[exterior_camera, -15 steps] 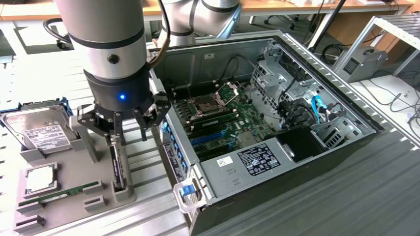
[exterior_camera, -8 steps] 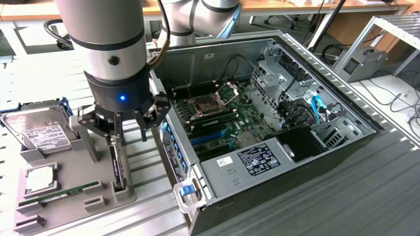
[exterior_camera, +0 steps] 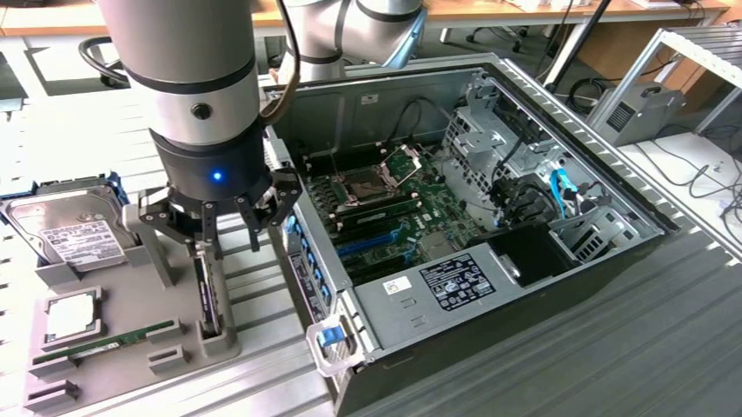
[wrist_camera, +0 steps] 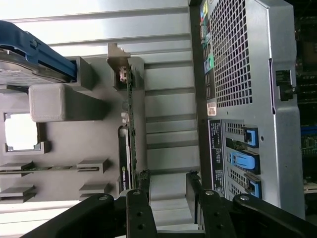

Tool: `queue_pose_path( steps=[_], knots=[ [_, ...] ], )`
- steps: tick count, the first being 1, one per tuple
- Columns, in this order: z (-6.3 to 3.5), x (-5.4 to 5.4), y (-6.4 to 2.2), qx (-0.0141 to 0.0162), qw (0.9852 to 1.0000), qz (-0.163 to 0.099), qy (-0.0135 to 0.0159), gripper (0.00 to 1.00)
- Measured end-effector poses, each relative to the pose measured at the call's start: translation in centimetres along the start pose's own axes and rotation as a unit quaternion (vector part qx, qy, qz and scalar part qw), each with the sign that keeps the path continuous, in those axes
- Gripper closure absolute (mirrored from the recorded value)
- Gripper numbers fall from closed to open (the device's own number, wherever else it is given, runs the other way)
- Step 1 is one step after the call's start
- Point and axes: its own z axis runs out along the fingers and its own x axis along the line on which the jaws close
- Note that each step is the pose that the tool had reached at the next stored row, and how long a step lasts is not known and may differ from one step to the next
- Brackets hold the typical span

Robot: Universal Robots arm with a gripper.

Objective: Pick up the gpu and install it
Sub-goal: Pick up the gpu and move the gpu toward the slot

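The grey fixture's slot [exterior_camera: 217, 342] surrounds the lower edge of the GPU, so I should next grab the GPU by its exposed top edge [exterior_camera: 202, 258], across both its flat sides.
The gpu [exterior_camera: 210, 294] stands on edge in a slot of the grey fixture [exterior_camera: 128, 365], to the exterior view's left of the open computer case. From the wrist it appears edge-on, a thin dark and green strip [wrist_camera: 129, 134] ending in a silver bracket [wrist_camera: 119, 62]. My gripper [exterior_camera: 226, 233] hangs open just above the card's top edge, holding nothing. In the wrist view the black fingers [wrist_camera: 141, 203] of the gripper [wrist_camera: 168, 196] stand apart, and the card's edge lies just outside one of them rather than between them.
On the fixture also lie a silver hard drive [exterior_camera: 72, 233] in a blue caddy, a CPU [exterior_camera: 69, 317] and a green RAM stick [exterior_camera: 107, 340]. The open case [exterior_camera: 603, 261] with its motherboard [exterior_camera: 383, 217] stands close beside the fixture, its perforated wall [wrist_camera: 247, 84] near the gripper.
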Motion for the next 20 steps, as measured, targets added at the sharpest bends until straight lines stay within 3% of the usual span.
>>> queue_pose_path(
  steps=[9, 18, 20],
  knots=[
    [0.24, 0.1, 0.1, 0.0, 1.0, 0.0, -0.0001, 0.58],
    [0.53, 0.9, 0.08, -0.0001, 1.0, 0.0, -0.0001, 0.58],
    [1.57, 2.0, -0.04, 0.0, 1.0, 0.0, 0.0, 0.58]
  ],
)
